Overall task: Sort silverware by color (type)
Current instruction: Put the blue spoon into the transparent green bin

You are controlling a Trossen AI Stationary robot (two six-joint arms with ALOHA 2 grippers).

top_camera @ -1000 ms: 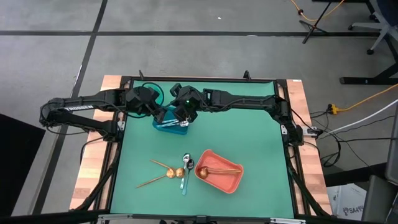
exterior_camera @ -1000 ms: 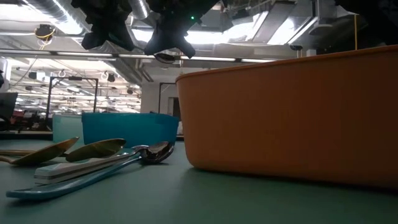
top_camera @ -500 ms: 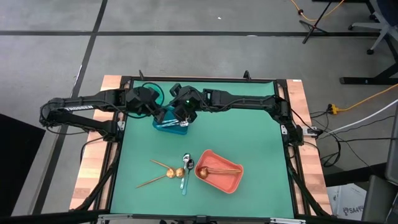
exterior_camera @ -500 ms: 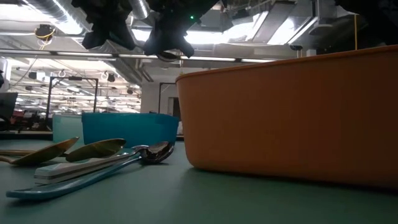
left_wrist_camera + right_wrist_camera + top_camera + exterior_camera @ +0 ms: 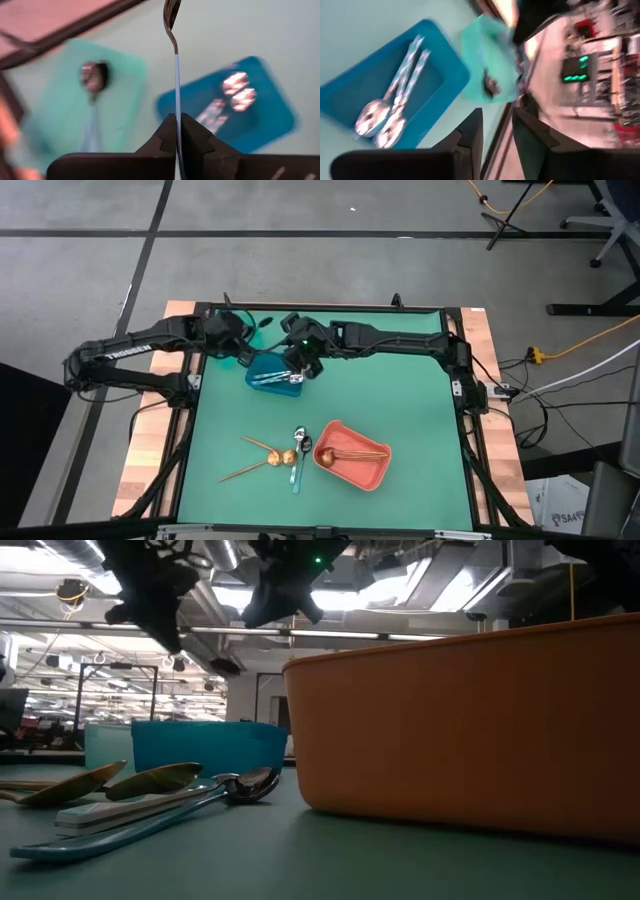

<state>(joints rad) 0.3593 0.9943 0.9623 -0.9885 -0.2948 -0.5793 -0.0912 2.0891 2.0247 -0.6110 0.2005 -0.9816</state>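
Observation:
The spoon's dark bowl point(image 5: 171, 12) hangs over the mat outside the transparent green bin, so it's too early for my left gripper to let go of the spoon. It should first move about 10 cm across, over that bin, and lower about 14 cm.
My left gripper point(image 5: 177, 120) is shut on a light-blue-handled spoon point(image 5: 175, 65) above the table's far left, beside a teal bin point(image 5: 60, 125) that holds a dark spoon point(image 5: 94, 76). My right gripper point(image 5: 497, 130) hangs open and empty over the blue bin point(image 5: 270, 370), in which two whitish-handled silver spoons point(image 5: 395, 100) lie. Nearer the front, copper-gold spoons point(image 5: 262, 458) and blue-handled ones point(image 5: 298, 452) lie flat on the green mat. My left gripper pinches the spoon's blue handle point(image 5: 176, 102) between its two fingers. The fingers slant downward and the spoon runs on ahead of them, with its dark bowl point(image 5: 171, 10) at the free end. The spoon is lifted clear of the bins and the table.
A coral bin point(image 5: 375, 475) with copper-gold spoons inside stands at the front, right of the loose spoons. A black frame point(image 5: 320, 308) rims the green mat. The two arms stand close together at the far side.
My left gripper has swung away from my right gripper toward the table's far left and the teal bin, tipping further down and carrying the blue-handled spoon with it. The spoons on the mat and in the bins have kept their places.

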